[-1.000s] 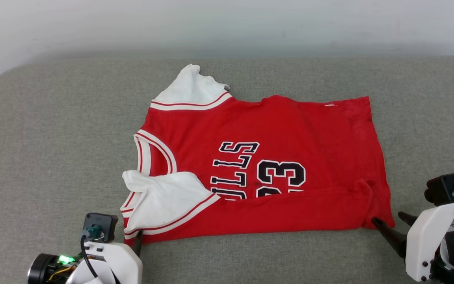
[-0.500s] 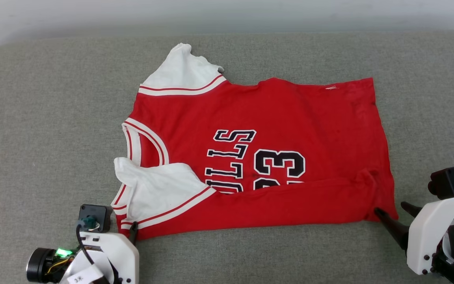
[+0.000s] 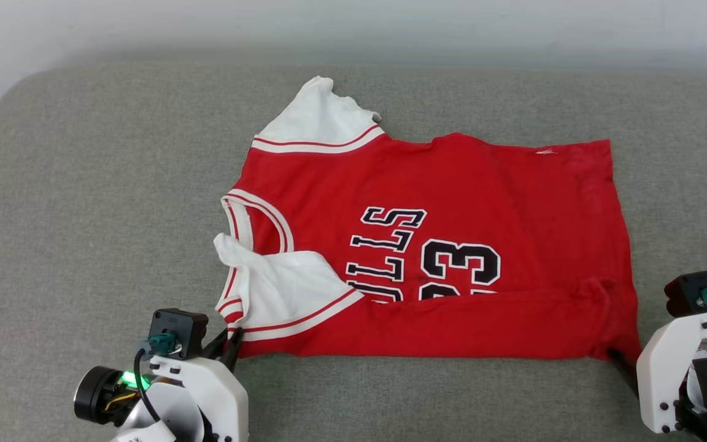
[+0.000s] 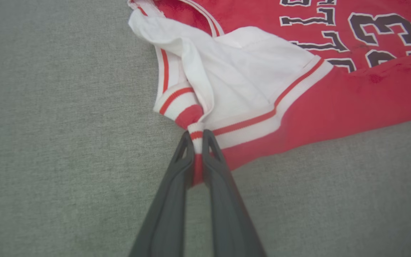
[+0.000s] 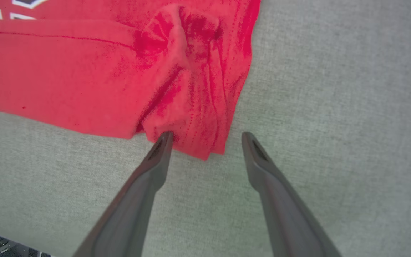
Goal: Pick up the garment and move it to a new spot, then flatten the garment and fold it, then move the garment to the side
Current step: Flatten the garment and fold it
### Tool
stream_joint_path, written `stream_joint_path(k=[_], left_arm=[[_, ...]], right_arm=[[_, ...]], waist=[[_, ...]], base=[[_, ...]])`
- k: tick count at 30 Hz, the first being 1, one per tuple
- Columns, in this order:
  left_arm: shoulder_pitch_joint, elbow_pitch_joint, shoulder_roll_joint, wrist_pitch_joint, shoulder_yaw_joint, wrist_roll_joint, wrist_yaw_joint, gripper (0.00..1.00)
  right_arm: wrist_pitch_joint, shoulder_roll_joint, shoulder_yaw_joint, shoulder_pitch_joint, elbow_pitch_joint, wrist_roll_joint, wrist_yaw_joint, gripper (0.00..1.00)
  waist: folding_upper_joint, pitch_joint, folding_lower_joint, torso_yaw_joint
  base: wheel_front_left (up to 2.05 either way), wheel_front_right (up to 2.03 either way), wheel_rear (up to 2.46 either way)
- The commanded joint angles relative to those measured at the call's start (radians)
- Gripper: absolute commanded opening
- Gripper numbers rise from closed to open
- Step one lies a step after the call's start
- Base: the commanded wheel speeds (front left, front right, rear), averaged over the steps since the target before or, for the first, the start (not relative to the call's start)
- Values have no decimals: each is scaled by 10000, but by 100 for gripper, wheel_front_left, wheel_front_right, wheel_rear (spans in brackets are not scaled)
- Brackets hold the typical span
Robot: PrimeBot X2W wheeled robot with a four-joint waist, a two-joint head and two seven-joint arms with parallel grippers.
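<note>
The red garment needs to be pulled toward my base next, so my right gripper needs to grab it by its folded hem corner (image 3: 618, 346).
The garment (image 3: 452, 258), a red jersey with white sleeve panels and black-white lettering, lies spread on the grey cushion with its near edge folded over. My left gripper (image 3: 229, 336) is shut on the striped trim at the garment's near left corner; the left wrist view shows the trim (image 4: 197, 141) pinched between the dark fingers of the gripper (image 4: 198, 135). My right gripper (image 5: 205, 137) stands open at the garment's near right corner (image 5: 198, 135), one fingertip touching the red cloth, the other over bare cushion. In the head view one of its fingers (image 3: 622, 363) shows beside the hem.
The grey fabric cushion (image 3: 83, 215) carries everything; its rounded far left corner and back edge meet a pale wall (image 3: 353, 24). Bare cushion lies left, right and in front of the garment.
My left gripper has closed on the sleeve trim. The head camera shifted, so the whole picture moved rightward. The right gripper stays open at the hem corner.
</note>
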Motion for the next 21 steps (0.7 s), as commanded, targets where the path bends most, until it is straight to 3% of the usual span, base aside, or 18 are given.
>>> stream_joint_path(k=[1, 12, 14, 21], left_arm=[[-72, -287, 80, -4, 1, 101, 61, 0], [-112, -711, 259, 56, -54, 189, 111, 0], [-130, -675, 295, 84, -61, 179, 93, 0], [-46, -423, 389, 146, -124, 80, -35, 0]], right_arm=[[67, 59, -85, -213, 225, -218, -8, 100], [290, 543, -161, -51, 1276, -353, -8, 100], [366, 684, -135, 4, 1500, -227, -6, 3], [75, 527, -261, -62, 1757, -165, -12, 0]], waist=[[-1, 89, -1, 110], [-1, 634, -1, 355], [-1, 678, -1, 363], [-1, 493, -1, 305]], base=[[0, 0, 0], [0, 0, 0], [0, 0, 0], [0, 0, 0]])
